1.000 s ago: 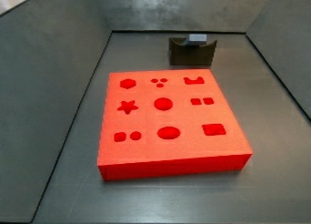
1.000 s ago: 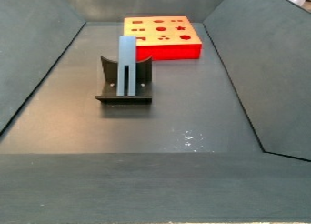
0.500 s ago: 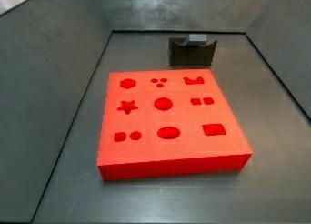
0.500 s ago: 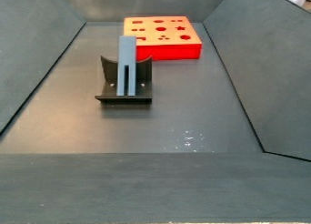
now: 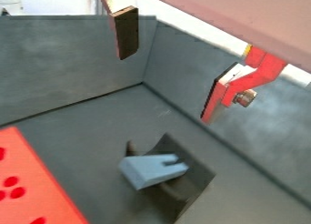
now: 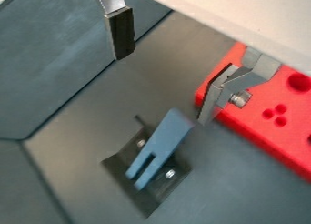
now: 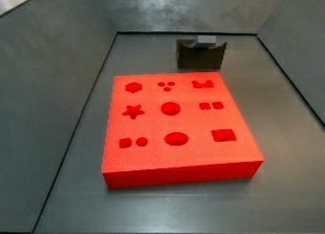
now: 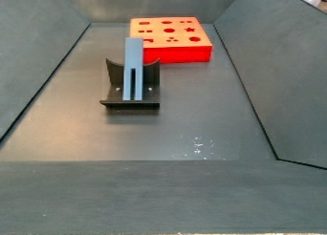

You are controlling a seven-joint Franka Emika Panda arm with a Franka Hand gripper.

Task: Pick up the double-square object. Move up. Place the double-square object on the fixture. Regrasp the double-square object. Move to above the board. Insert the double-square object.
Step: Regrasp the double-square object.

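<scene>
Next, my gripper takes hold of the double-square object by its solid end [image 7: 206, 39] [image 5: 148, 170], leaving its twin square pegs free for the red board's square holes.
The slate-blue double-square object [image 8: 134, 67] stands upright in the notch of the dark fixture [image 8: 128, 99]. It shows in the other side view [image 7: 203, 40] on the fixture [image 7: 200, 57], behind the red board [image 7: 172, 124]. My gripper [image 5: 174, 64] is open and empty, well above the object [image 5: 152, 168] and fixture [image 5: 185, 189]. It also shows in a wrist view [image 6: 168, 62] above the object [image 6: 165, 147]. The gripper is out of both side views. The board [image 8: 173, 38] lies beyond the fixture.
Grey sloping walls enclose the dark floor [image 8: 192, 134] on all sides. The board's top face has star, circle, hexagon and square cut-outs [image 7: 170, 108]. The board also shows in both wrist views [image 6: 274, 114] [image 5: 31, 187].
</scene>
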